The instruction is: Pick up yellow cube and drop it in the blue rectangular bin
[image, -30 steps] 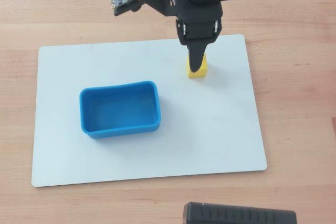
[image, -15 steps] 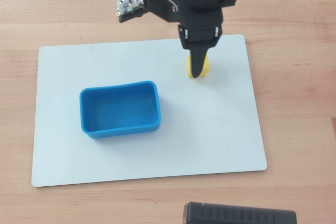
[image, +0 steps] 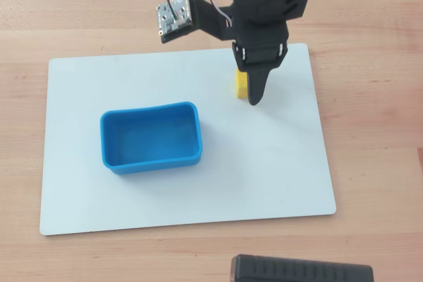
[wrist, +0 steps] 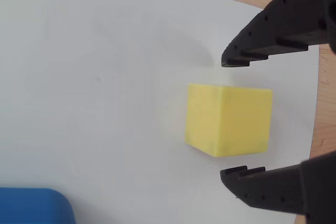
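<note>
The gripper next needs to grab the cube's flat opposite sides to drop the yellow cube (wrist: pixel 228 120) in the blue rectangular bin.
The yellow cube (wrist: pixel 228 120) rests on the white board, between my two black fingers, with a gap on each side. My gripper (wrist: pixel 231 116) is open around it and not touching it. In the overhead view the gripper (image: pixel 248 94) hangs over the board's upper right part and covers most of the cube (image: pixel 241 84); only the cube's left side shows. The blue rectangular bin (image: pixel 151 111) stands empty on the board to the left of and below the cube. One rounded corner of the bin (wrist: pixel 31 206) shows at the bottom left of the wrist view.
The white board (image: pixel 264 170) lies on a wooden table (image: pixel 377 130). A black ribbed object (image: pixel 301 270) sits at the bottom edge. A small circuit board (image: pixel 173 14) with cables sticks out left of the arm.
</note>
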You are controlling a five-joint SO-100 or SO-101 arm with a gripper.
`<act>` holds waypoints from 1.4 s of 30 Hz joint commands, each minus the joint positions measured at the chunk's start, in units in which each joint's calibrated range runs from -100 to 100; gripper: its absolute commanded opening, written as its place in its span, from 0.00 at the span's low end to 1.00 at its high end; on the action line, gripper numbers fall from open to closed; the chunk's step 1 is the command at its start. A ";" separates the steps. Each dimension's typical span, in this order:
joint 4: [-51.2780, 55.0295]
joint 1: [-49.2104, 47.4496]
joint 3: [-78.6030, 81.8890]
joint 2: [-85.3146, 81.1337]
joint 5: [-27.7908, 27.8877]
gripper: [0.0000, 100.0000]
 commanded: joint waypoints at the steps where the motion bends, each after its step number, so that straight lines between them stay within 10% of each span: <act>1: -1.77 -0.34 -8.41 0.75 -0.54 0.23; 13: -2.60 1.46 -8.95 -0.08 -0.54 0.05; 42: 27.46 14.33 -57.68 3.91 2.25 0.03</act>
